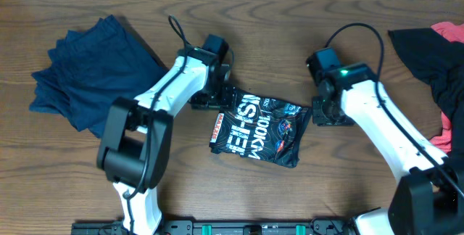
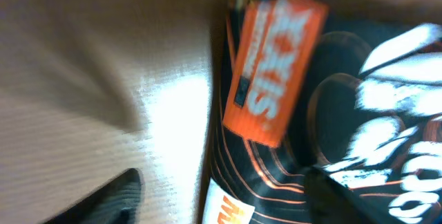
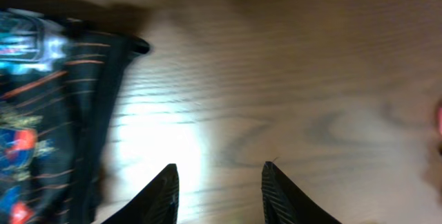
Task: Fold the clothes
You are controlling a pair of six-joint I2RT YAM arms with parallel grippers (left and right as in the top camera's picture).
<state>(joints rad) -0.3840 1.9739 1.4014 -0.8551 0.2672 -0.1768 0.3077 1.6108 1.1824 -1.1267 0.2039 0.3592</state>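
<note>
The left gripper grabs the folded black jersey by its edge beside the orange label next, to lay the jersey on the navy garment.
A black jersey point(image 1: 257, 130) with thin orange lines and white lettering lies folded into a small packet at the table's middle. My left gripper point(image 1: 215, 99) is at its upper left corner. The left wrist view shows that gripper point(image 2: 221, 207) open wide: one finger point(image 2: 103, 200) over bare wood, the other dark and blurred above the jersey point(image 2: 276, 175), near an orange label point(image 2: 273, 72). My right gripper point(image 1: 320, 113) hovers just off the packet's right edge. Seen from the right wrist, it point(image 3: 219, 175) is open over bare table, the jersey point(image 3: 48, 113) to its left.
A navy garment point(image 1: 94, 75) lies crumpled at the far left. A black garment point(image 1: 431, 61) and a red one point(image 1: 449, 30) are piled at the right edge. Bare wooden table point(image 1: 290, 17) stretches behind the jersey.
</note>
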